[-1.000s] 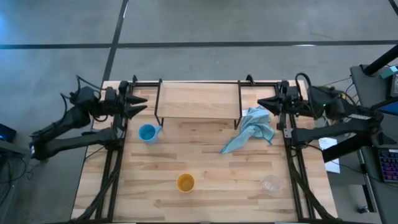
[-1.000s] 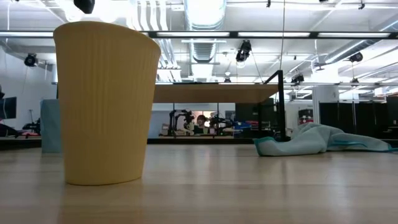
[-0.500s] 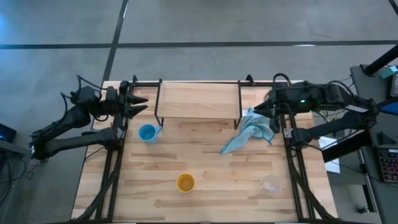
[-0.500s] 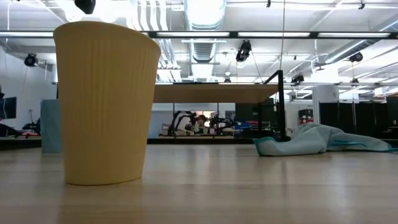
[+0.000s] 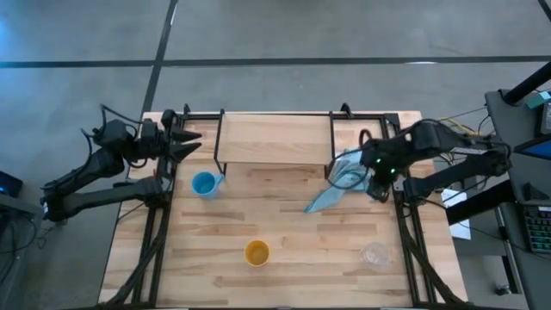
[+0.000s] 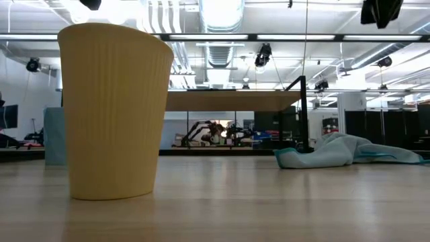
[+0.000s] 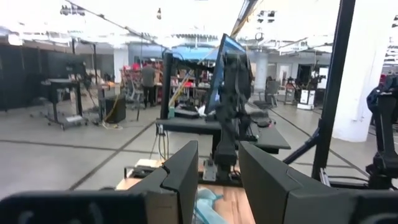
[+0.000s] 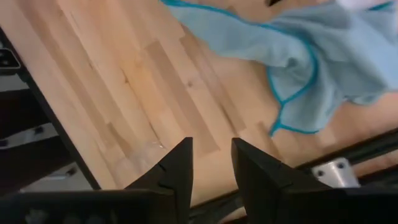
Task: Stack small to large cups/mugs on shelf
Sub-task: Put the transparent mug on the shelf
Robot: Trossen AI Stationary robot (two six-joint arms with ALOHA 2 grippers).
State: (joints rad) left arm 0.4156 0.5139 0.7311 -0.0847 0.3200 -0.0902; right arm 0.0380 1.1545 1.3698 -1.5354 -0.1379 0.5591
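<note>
I should next grab the clear cup by its rim with my right gripper. Then I can stack it on the shelf (image 5: pixel 274 138).
A light blue mug (image 5: pixel 204 183) stands on the table near the shelf's left legs. The orange-yellow cup (image 5: pixel 256 252) stands upright toward the near edge and fills the left of the low view (image 6: pixel 114 111). The clear cup (image 5: pixel 375 254) stands at the near right. The shelf (image 5: pixel 274 138), a light-wood board on black legs, stands at the far middle. My left gripper (image 5: pixel 198 141) hovers open at the far left, level, pointing right. My right gripper (image 5: pixel 357 165) hangs open, tipped down over the blue cloth (image 5: pixel 344 182), its fingers (image 8: pixel 177 165) above bare wood beside the cloth.
The crumpled blue cloth (image 8: pixel 323 56) lies by the shelf's right legs and reaches toward the table's middle. Black frame rails (image 5: pixel 155 232) run along both side edges. Bare wood lies between the cups and in front of the shelf.
My right gripper has left its place at the far right edge. It has swung toward the table's left and near side and tipped downward, so it now hangs over the blue cloth. The cups, the mug and the cloth have stayed where they were.
</note>
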